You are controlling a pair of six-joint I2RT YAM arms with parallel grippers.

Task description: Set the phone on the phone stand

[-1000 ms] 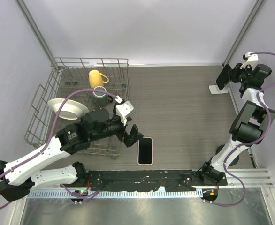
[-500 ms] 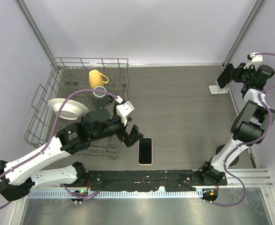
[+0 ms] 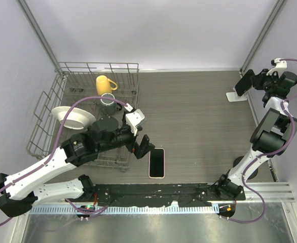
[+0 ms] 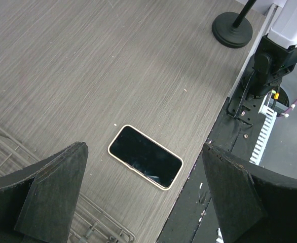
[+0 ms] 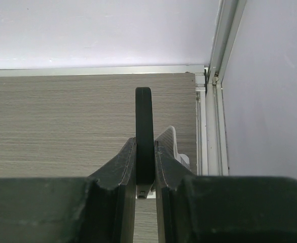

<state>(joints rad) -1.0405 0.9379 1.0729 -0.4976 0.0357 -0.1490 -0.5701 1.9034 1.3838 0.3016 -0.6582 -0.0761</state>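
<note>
The black phone (image 3: 244,82) is over the stand's base, beside the tilted plate, and it would land. My right gripper needs to let go of the phone.
My right gripper (image 3: 251,82) is shut on a black phone (image 3: 244,82) at the far right and holds it upright over the small white phone stand (image 3: 234,96). In the right wrist view the phone (image 5: 144,126) is edge-on between my fingers (image 5: 124,164), with the stand's tilted plate (image 5: 170,143) just behind it. I cannot tell whether phone and stand touch. A second phone (image 3: 157,163) in a pale case lies face up near the front edge. My left gripper (image 3: 141,143) hovers open beside and above it. That phone lies between the jaws in the left wrist view (image 4: 145,163).
A wire dish rack (image 3: 47,114) stands at the left with a yellow mug (image 3: 105,83), a dark green mug (image 3: 108,103) and a white bowl (image 3: 72,117). A black rail (image 3: 179,192) runs along the front edge. A metal frame post (image 5: 215,76) is right of the stand.
My right wrist has shifted slightly to the right and a touch to the front with the black phone still gripped. The left arm and the phone on the table have not moved.
</note>
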